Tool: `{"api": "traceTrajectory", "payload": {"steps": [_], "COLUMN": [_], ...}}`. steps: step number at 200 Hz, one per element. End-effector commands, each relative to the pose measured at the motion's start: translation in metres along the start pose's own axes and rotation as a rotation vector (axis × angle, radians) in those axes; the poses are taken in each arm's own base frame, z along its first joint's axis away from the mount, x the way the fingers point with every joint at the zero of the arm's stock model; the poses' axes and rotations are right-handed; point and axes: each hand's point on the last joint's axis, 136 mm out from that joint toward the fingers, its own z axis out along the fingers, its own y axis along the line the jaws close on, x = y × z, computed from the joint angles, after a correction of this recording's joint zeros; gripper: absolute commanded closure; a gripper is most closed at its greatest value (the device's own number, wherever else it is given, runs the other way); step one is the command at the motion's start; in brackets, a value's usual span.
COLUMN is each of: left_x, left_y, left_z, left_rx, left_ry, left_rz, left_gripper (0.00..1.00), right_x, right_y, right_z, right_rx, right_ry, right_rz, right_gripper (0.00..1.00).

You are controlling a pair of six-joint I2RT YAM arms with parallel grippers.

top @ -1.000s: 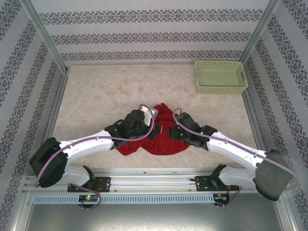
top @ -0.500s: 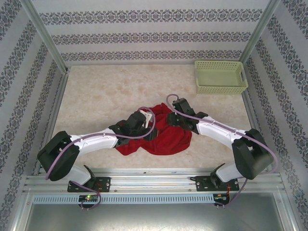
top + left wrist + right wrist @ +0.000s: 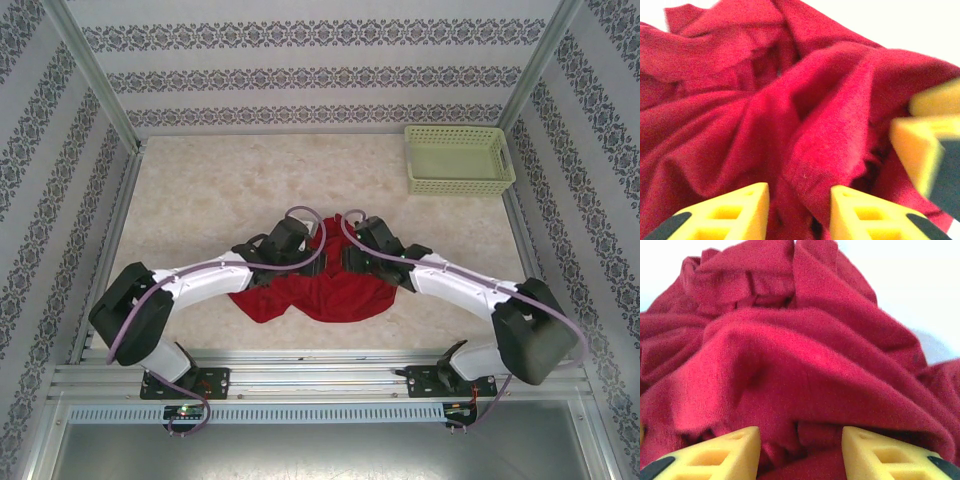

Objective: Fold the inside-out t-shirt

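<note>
I should spread the t-shirt for folding next, so my left gripper should grab the t-shirt's raised fold (image 3: 322,260) (image 3: 804,193) and leave the rolled hem to my right gripper.
The inside-out t-shirt (image 3: 330,290) is a bright red crumpled heap near the table's front middle. Both grippers sit low over its middle, close together. My left gripper (image 3: 303,240) is open; in the left wrist view its yellow fingertips (image 3: 727,212) straddle a raised fold of the t-shirt (image 3: 830,145) without pinching it. My right gripper (image 3: 352,238) is open too, and its fingertips (image 3: 720,455) stand on either side of a rolled hem of the t-shirt (image 3: 790,370). The right gripper's yellow fingers (image 3: 922,147) show at the right edge of the left wrist view.
A pale green lattice basket (image 3: 458,160) stands at the back right corner. The marbled tabletop (image 3: 200,190) lies bare behind and to the left of the shirt. Patterned walls enclose three sides, and a metal rail (image 3: 320,375) runs along the front.
The left gripper has opened and let go of the cloth, moving toward the shirt's far edge. The right arm has drawn in from the right, its gripper widening beside the left one.
</note>
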Motion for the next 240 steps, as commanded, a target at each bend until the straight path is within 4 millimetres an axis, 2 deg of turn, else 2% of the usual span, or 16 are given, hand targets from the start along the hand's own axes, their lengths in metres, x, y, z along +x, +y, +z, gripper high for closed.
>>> {"api": "traceTrajectory", "payload": {"steps": [1,33,62,88,108,120,130,148,168,193,240], "left_x": [0.001,-0.002,-0.003,-0.005,-0.012,-0.016,-0.019,-0.02,-0.017,-0.014,-0.01], "left_y": [0.022,0.023,0.02,0.013,-0.008,-0.024,-0.036,-0.047,-0.048,-0.048,-0.047], "left_z": [0.004,0.007,0.009,0.003,-0.011,-0.021,-0.027,-0.032,-0.029,-0.028,-0.031], "left_rx": [-0.08,-0.075,-0.066,-0.034,0.033,0.073,0.104,0.131,0.13,0.128,0.142], "left_ry": [0.035,0.034,0.039,0.039,0.007,-0.017,-0.032,-0.043,-0.032,-0.024,-0.031], "left_rz": [0.002,0.011,0.016,0.027,0.045,0.064,0.075,0.076,0.073,0.075,0.062], "left_gripper": [0.72,0.85,0.95,1.0,1.0,1.0,1.0,1.0,1.0,1.0,1.0], "right_x": [0.017,0.042,0.053,0.039,0.019,0.011,0.01,0.009,0.005,0.002,0.004], "right_y": [-0.009,-0.022,-0.036,-0.029,-0.016,-0.011,-0.008,-0.005,0.0,-0.011,-0.021], "right_z": [-0.008,-0.015,-0.018,-0.033,-0.049,-0.052,-0.048,-0.034,-0.024,-0.009,0.017], "right_rx": [0.023,0.027,0.057,0.034,-0.003,-0.01,-0.018,-0.034,-0.041,0.047,0.129], "right_ry": [-0.009,-0.026,-0.029,-0.063,-0.105,-0.112,-0.099,-0.071,-0.057,-0.037,0.001], "right_rz": [0.025,0.055,0.074,0.063,0.04,0.033,0.022,0.034,0.039,0.045,0.041], "right_gripper": [0.55,0.58,0.62,0.63,0.63,0.62,0.62,0.64,0.64,0.65,0.56]}}
